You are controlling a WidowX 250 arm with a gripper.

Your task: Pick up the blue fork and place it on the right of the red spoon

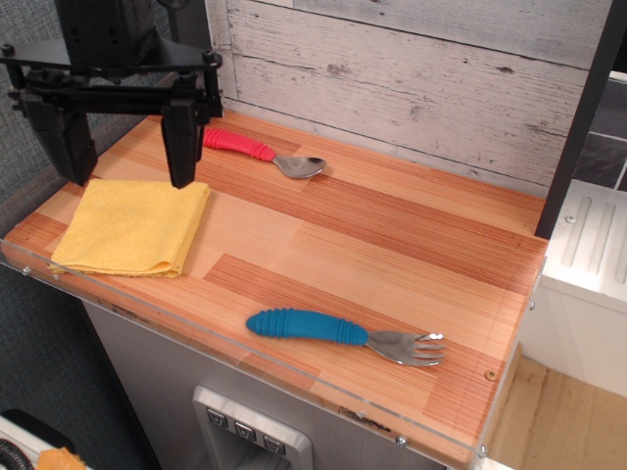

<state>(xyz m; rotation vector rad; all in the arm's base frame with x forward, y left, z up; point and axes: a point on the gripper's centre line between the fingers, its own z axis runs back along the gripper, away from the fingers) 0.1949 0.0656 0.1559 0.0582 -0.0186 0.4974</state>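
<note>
The blue fork is to go beside the red spoon (263, 152), so my gripper next needs to grab it by its handle near the metal neck (350, 332).
The blue fork (343, 334) lies flat near the front edge of the wooden table, its ribbed blue handle to the left and its silver tines to the right. The red spoon (263, 152) rests at the back of the table, red handle to the left, shiny bowl to the right. My black gripper (125, 149) hangs at the upper left over the yellow cloth, open, with a wide gap between its two fingers and nothing held. It is close to the spoon's handle end and far from the fork.
A folded yellow cloth (134, 227) lies at the table's left side. A grey plank wall (411, 78) backs the table. A clear lip runs along the front edge (245, 357). A black post (585, 117) stands at the right.
</note>
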